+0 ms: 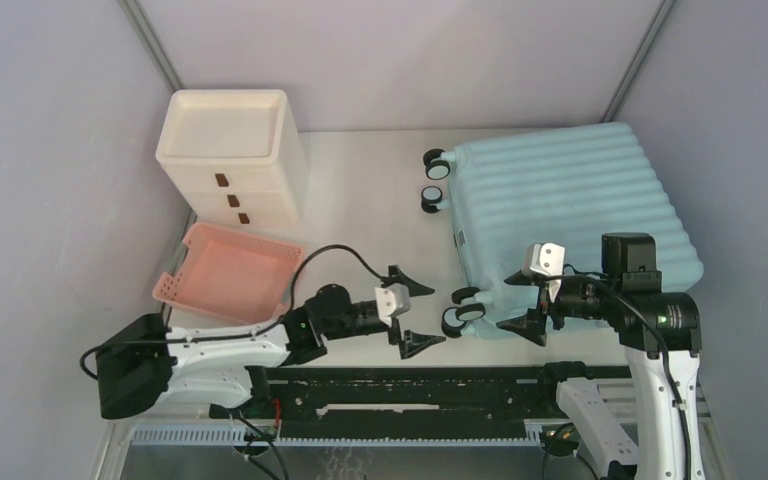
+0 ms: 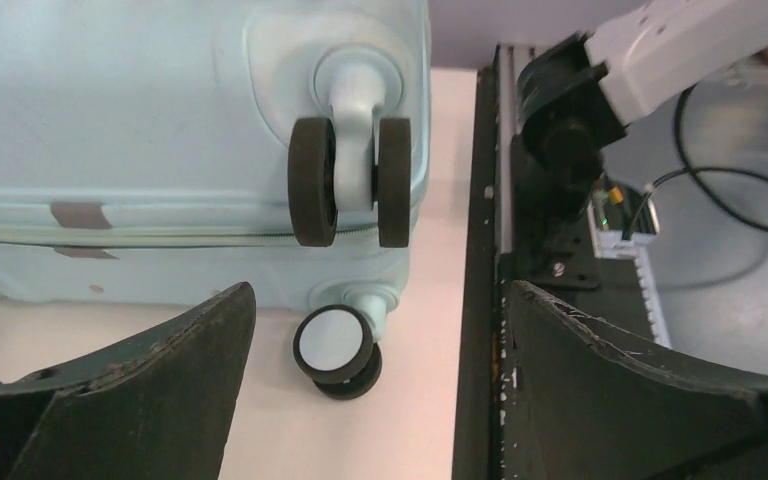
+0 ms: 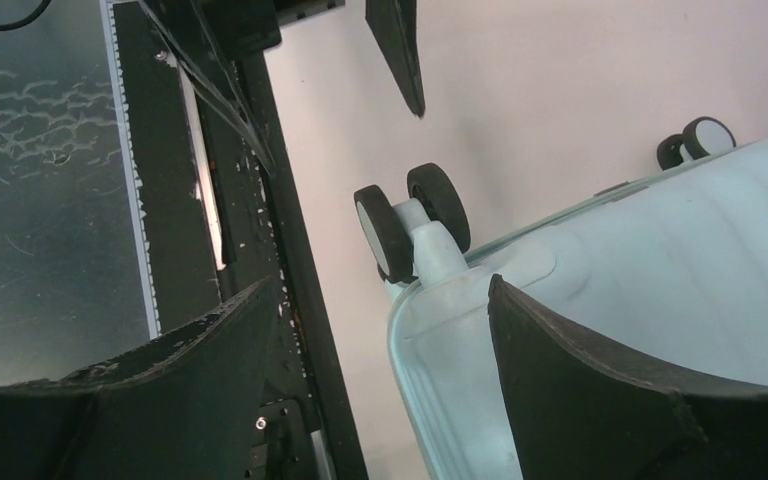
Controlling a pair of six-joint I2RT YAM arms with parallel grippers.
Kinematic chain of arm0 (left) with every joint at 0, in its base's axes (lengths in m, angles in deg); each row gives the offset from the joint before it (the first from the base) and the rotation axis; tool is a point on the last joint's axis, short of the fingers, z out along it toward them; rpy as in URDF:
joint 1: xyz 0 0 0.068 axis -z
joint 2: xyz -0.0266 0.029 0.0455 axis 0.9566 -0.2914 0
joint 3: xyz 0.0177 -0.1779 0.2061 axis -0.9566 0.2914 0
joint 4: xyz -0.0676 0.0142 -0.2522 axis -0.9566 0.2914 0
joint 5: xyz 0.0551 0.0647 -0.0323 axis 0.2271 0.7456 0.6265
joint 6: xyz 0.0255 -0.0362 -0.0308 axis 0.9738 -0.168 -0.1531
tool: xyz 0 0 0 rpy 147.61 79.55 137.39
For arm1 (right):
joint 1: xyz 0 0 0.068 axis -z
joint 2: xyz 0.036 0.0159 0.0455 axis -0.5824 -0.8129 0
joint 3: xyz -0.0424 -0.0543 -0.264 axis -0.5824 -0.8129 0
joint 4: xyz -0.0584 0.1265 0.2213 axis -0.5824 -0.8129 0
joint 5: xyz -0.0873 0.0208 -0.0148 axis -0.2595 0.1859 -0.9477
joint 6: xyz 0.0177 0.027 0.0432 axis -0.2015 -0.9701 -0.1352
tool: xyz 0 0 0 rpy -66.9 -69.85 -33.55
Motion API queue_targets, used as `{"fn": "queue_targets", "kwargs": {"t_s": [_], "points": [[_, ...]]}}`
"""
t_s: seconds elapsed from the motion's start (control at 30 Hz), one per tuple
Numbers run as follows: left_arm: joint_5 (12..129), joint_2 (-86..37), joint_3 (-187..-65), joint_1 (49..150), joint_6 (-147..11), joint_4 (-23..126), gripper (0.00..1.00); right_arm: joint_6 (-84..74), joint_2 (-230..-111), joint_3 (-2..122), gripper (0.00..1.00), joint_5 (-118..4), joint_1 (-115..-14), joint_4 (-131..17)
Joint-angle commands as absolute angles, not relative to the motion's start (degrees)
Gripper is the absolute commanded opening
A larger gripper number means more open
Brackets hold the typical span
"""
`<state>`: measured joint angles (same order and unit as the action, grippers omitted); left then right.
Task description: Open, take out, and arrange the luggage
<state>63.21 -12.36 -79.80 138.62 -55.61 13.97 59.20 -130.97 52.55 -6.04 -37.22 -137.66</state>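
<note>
I should next open the luggage, and for that my left gripper should grab the near double wheel on the luggage's top shell, across the outer sides of the wheel.
The luggage [image 1: 570, 200] is a pale aqua ribbed hard-shell suitcase lying flat and closed at the right of the table, its caster wheels [image 1: 434, 165] pointing left. My left gripper [image 1: 412, 311] is open just left of the near wheels [image 1: 462, 314], touching nothing. In the left wrist view the luggage [image 2: 140, 120] fills the top, with a double wheel [image 2: 350, 180] and a lower wheel [image 2: 333, 343] ahead of the open left gripper [image 2: 378, 292]. My right gripper [image 1: 524, 303] is open over the luggage's near-left corner [image 3: 460, 300]; in the right wrist view the right gripper [image 3: 380, 284] straddles that corner.
A cream-white drawer cabinet [image 1: 232, 150] stands at the back left, with a shallow pink basket [image 1: 230, 272] in front of it. A black rail [image 1: 410, 392] runs along the near table edge. Grey walls close in on both sides.
</note>
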Motion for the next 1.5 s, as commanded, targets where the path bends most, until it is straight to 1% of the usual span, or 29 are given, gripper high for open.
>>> {"fn": "queue_targets", "kwargs": {"t_s": [0.0, 0.27, 0.47, 0.57, 0.6, 0.63, 0.67, 0.7, 0.73, 0.83, 0.87, 0.93, 1.17, 1.33, 1.47], "points": [[66.7, -18.1, -86.5, 140.1, -51.6, 13.4, 1.0, 57.5, -130.8, 52.3, 0.84, -4.7, -36.2, -136.8], [70.5, -29.1, -92.9, 142.5, -55.2, 10.9, 1.0, 57.6, -131.0, 52.3, 0.84, -3.4, -36.1, -136.1], [70.6, -34.1, -94.0, 142.4, -55.9, 3.3, 1.0, 58.3, -132.3, 52.3, 0.83, -2.8, -36.1, -136.1], [69.6, -35.5, -95.9, 142.3, -55.9, 3.2, 0.93, 58.2, -132.5, 52.3, 0.83, -2.9, -36.1, -135.7], [69.5, -35.7, -96.3, 142.2, -57.4, 3.2, 0.88, 58.0, -132.6, 52.4, 0.83, -3.0, -36.1, -135.6], [69.1, -35.8, -96.5, 142.0, -58.2, 3.1, 0.81, 58.0, -132.6, 52.4, 0.83, -3.2, -36.1, -135.6], [68.6, -35.8, -96.6, 141.6, -59.2, 3.1, 0.67, 58.0, -132.5, 52.4, 0.83, -3.5, -36.1, -135.5], [68.0, -35.7, -96.8, 141.1, -61.3, 3.1, 0.5, 57.7, -132.5, 52.5, 0.83, -3.7, -36.1, -135.5], [67.7, -35.6, -96.8, 140.5, -62.4, 3.1, 0.38, 57.4, -132.3, 52.7, 0.83, -3.8, -36.1, -135.6], [65.7, -34.2, -96.8, 138.3, -68.6, 3.2, 0.18, 57.2, -132.0, 54.5, 0.83, -4.3, -36.1, -136.6], [64.9, -33.6, -97.2, 137.4, -70.7, 3.8, 0.07, 57.1, -132.0, 55.4, 0.83, -4.5, -36.1, -137.0], [62.5, -32.8, -98.5, 135.0, -74.9, 5.3, 0.01, 56.8, -132.5, 57.6, 0.83, -4.8, -36.1, -137.7], [58.8, -29.3, -103.5, 126.4, -85.6, 6.0, 0.0, 55.2, -136.4, 67.3, 0.83, -6.7, -36.3, -138.2], [57.1, -30.2, -112.4, 118.2, -94.7, 6.9, 0.0, 52.7, -139.6, 74.8, 0.83, -9.8, -36.4, -136.3], [58.4, -33.7, -120.6, 113.0, -98.7, 8.1, 0.0, 50.2, -141.1, 79.4, 0.86, -16.1, -36.4, -132.7]]}}
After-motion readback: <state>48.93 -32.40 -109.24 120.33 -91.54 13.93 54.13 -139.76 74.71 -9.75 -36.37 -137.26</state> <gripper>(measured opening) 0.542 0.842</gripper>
